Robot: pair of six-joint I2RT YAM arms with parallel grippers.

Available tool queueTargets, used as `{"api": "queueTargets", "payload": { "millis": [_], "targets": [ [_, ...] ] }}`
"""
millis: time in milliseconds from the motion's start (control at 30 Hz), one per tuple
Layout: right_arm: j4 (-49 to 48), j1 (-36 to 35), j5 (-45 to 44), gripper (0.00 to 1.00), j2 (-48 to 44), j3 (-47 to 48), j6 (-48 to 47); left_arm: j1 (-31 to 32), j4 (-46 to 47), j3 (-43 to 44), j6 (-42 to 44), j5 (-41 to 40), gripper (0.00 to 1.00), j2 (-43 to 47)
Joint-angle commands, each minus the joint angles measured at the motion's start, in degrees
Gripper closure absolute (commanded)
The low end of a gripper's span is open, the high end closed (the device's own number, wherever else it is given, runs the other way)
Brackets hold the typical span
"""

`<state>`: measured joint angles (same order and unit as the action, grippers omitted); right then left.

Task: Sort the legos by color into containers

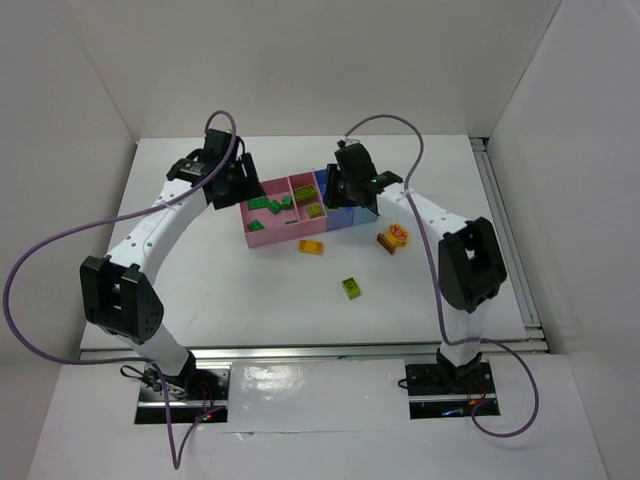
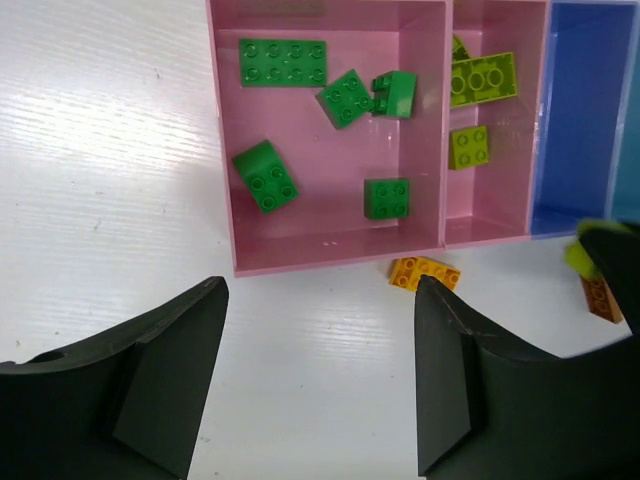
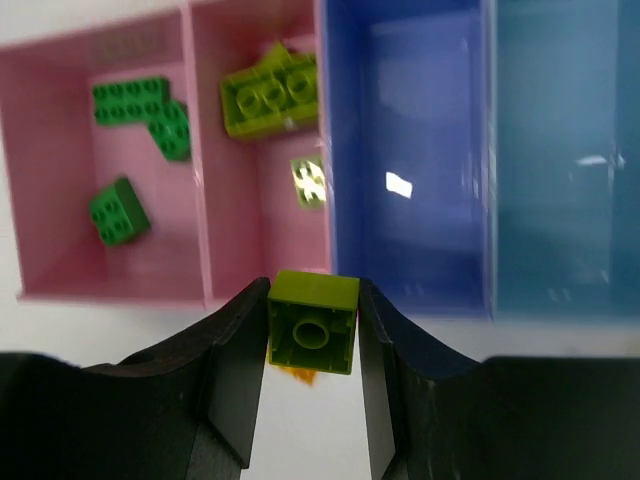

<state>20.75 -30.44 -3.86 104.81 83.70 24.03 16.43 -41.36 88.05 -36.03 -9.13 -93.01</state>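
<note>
My right gripper should keep holding the lime-green lego and move it about 4 cm outward and about 4 cm to the left, until it is over the bottom of the narrow pink bin. It's too early to let go, as the lego is hanging over the near side of that bin and would miss the bin's bottom.
My right gripper (image 3: 313,335) is shut on a lime-green lego (image 3: 313,322), hollow underside toward the camera, held above the near wall where the narrow pink bin (image 3: 250,235) meets the violet-blue bin (image 3: 420,250). That pink bin holds lime-green legos (image 3: 268,98); the wide pink bin (image 2: 300,225) holds several dark green legos (image 2: 265,176). My left gripper (image 2: 320,385) is open and empty over bare table in front of the wide pink bin. An orange-yellow lego (image 2: 425,272) lies just outside the bins. From above, the containers (image 1: 262,238) sit between both grippers.
Loose on the table are a lime-green brick (image 1: 351,288), an orange-yellow brick (image 1: 311,246) and a brown-orange piece with a yellow one (image 1: 392,239). The light blue bin (image 3: 560,230) and the violet-blue bin show nothing inside. White walls enclose the table.
</note>
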Motion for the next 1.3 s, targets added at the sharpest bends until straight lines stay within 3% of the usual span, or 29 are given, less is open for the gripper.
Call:
{"api": "queueTargets", "payload": {
  "millis": [0, 167, 200, 300, 333, 500, 633, 800, 1033, 1267],
  "targets": [
    [-1.51, -0.85, 1.3, 0.68, 6.44, 10.32, -2.15, 0.36, 0.32, -1.03, -1.06, 1.21, 0.22, 3.62],
    [-0.55, -2.0, 1.84, 0.68, 15.66, 20.08, -2.76, -0.17, 0.32, -4.63, -1.06, 1.22, 0.2, 5.65],
    [0.51, -2.6, 1.84, 0.65, 16.9, 23.06, -2.76, -0.17, 0.32, -4.64, -1.06, 1.22, 0.2, 6.43],
    [3.58, -2.61, 1.84, 0.4, 20.08, 27.64, -2.76, -0.17, 0.32, -5.43, -0.54, 1.22, 0.2, 6.96],
    [3.59, -3.13, 1.84, 0.38, 20.08, 27.05, -2.76, -0.17, 0.32, -5.43, -0.53, 1.22, 0.2, 6.97],
    [-2.9, -4.89, -2.21, 0.36, 6.22, 12.31, -3.28, -0.17, -0.21, -6.58, 0.0, 0.69, 0.2, 7.58],
    [-4.49, -8.67, -7.22, 0.35, -6.79, -9.09, -3.99, -0.17, 0.93, -7.1, -0.62, 0.17, 0.21, 8.1],
    [-2.83, -11.31, -6.09, 0.1, -21.55, -26.73, -2.59, -0.69, 1.99, -7.1, -0.01, -0.45, 0.21, 7.59],
    [0.26, -12.37, -2.73, 0.09, -21.68, -34.74, -2.06, -0.69, 2.52, -7.19, -0.53, 1.04, 0.22, 5.12],
    [-1.86, -12.37, -3.53, 0.21, -17.99, -35.27, -2.06, 0.89, 2.52, -5.87, -0.53, 1.13, 0.22, 3.8]
  ]
}}
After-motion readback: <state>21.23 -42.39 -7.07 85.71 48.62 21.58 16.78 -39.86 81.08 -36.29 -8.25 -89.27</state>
